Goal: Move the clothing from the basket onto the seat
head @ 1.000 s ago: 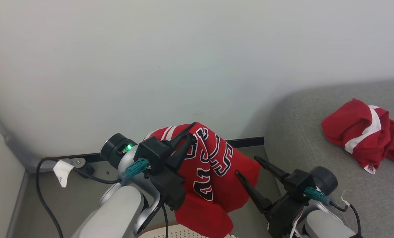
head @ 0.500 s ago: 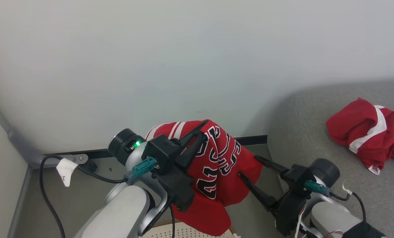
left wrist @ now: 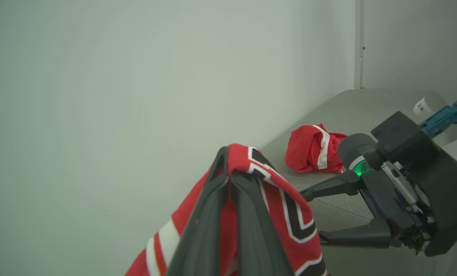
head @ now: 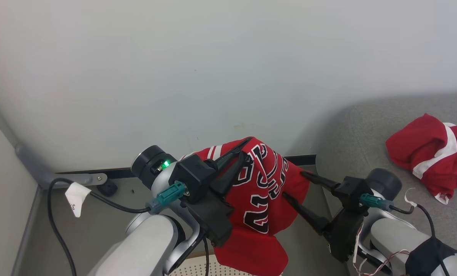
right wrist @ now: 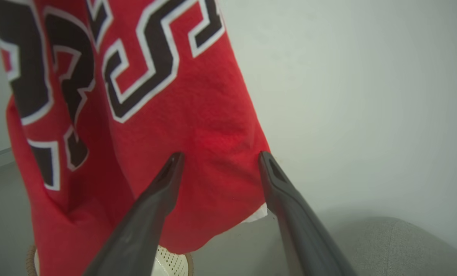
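Next, my right gripper grabs the jersey by the loose edge [head: 298, 183] beside its lettering, which sticks out while the lower cloth [head: 255, 253] hangs slack.
A red jersey [head: 262, 199] with black, white-outlined lettering hangs in the air, and my left gripper [head: 246, 147] is shut on its top fold. In the left wrist view the fingers [left wrist: 228, 168] pinch the jersey [left wrist: 278, 203]. My right gripper [head: 293, 184] stands open just right of the hanging cloth; its wrist view has the jersey [right wrist: 197, 115] right in front of the spread fingers [right wrist: 221, 155]. Another red garment [head: 427, 153] with white stripes lies crumpled on the grey seat [head: 366, 145]. The cream basket [head: 197, 270] peeks out below the jersey.
A pale wall stands close behind everything. From my left arm hangs a black cable [head: 56, 214] with a white tag [head: 75, 197], beside a grey conduit [head: 36, 168] in the corner. The seat's rounded edge [right wrist: 397, 245] lies right of the right gripper.
The head view has shifted a little. Beyond that, my left gripper has carried the jersey slightly right and up, closer to the seat. The right gripper stays open beside it.
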`<state>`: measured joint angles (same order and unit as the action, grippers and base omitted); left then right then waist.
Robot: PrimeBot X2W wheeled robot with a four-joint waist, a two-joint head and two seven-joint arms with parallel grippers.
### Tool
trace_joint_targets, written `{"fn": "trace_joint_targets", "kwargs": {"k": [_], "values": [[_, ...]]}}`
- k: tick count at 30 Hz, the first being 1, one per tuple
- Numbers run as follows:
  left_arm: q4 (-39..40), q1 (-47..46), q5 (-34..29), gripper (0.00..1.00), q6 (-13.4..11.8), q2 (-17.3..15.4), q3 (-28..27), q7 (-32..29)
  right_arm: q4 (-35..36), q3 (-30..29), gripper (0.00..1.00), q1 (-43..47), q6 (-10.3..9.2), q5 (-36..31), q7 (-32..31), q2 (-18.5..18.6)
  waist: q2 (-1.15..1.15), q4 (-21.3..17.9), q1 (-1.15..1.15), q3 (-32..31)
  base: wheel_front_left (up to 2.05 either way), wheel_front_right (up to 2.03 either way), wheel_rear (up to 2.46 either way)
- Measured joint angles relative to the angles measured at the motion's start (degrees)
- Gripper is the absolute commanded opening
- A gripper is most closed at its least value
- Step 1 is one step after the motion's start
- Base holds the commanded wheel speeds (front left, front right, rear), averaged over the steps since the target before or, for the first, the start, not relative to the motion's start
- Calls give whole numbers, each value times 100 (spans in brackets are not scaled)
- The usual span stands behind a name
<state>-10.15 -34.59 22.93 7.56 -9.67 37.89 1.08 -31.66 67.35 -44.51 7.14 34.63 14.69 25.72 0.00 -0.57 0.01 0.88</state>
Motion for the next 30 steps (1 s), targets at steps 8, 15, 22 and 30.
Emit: {"fn": "trace_joint_targets", "kwargs": {"k": [8,15,22,30], "values": [[178,-16,38,0,0,7,41,-58,122,593,100,-329,0,472,0,-121,0,39,0,49,0,0,0],[285,-44,63,0,0,34,90,-116,92,656,83,-751,0,653,0,-312,0,73,0,103,0,0,0],[280,-53,86,0,0,49,105,-155,102,681,0,-898,0,688,0,-465,0,132,0,141,0,0,0],[116,-44,165,0,0,-41,30,-156,274,667,0,-606,0,474,0,-368,0,138,0,126,0,0,0]]}}
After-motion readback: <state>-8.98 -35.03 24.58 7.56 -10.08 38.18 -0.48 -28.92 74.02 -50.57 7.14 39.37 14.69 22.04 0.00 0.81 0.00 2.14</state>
